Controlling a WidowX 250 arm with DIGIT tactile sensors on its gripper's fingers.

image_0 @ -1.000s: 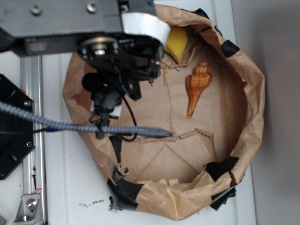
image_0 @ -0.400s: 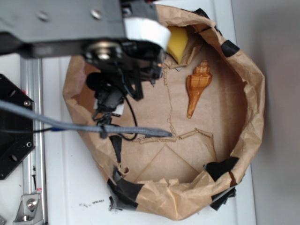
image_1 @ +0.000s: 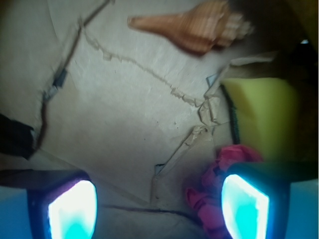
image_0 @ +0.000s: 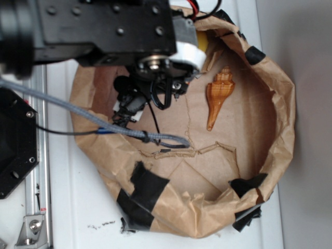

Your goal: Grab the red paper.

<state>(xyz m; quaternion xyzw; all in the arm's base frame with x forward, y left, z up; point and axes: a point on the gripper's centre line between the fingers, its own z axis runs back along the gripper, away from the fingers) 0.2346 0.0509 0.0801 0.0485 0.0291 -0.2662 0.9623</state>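
The red paper (image_1: 215, 191) is beside the yellow sponge (image_1: 264, 117). My gripper should next grab the paper by its crumpled folds to pick it out from there.
In the wrist view the red paper (image_1: 215, 191) is a crumpled pinkish-red wad lying on the brown paper floor, right beside the inner face of my right finger (image_1: 246, 206). My gripper (image_1: 158, 209) is open, with bare floor between its two glowing fingers; the paper is touching or nearly touching the right one, not clamped. In the exterior view the arm (image_0: 104, 31) hangs over the bag's upper left and hides the red paper.
An orange-brown seashell (image_0: 218, 96) (image_1: 194, 30) lies in the bag right of the arm. A yellow sponge (image_0: 203, 41) (image_1: 259, 114) sits just beyond the paper. The crumpled brown bag wall (image_0: 282, 109) rings everything, patched with black tape (image_0: 145, 189). A grey cable (image_0: 78, 111) trails left.
The arm has swung right and further over the bag, covering more of the yellow sponge. The bag's near-left wall has shifted, showing more black tape.
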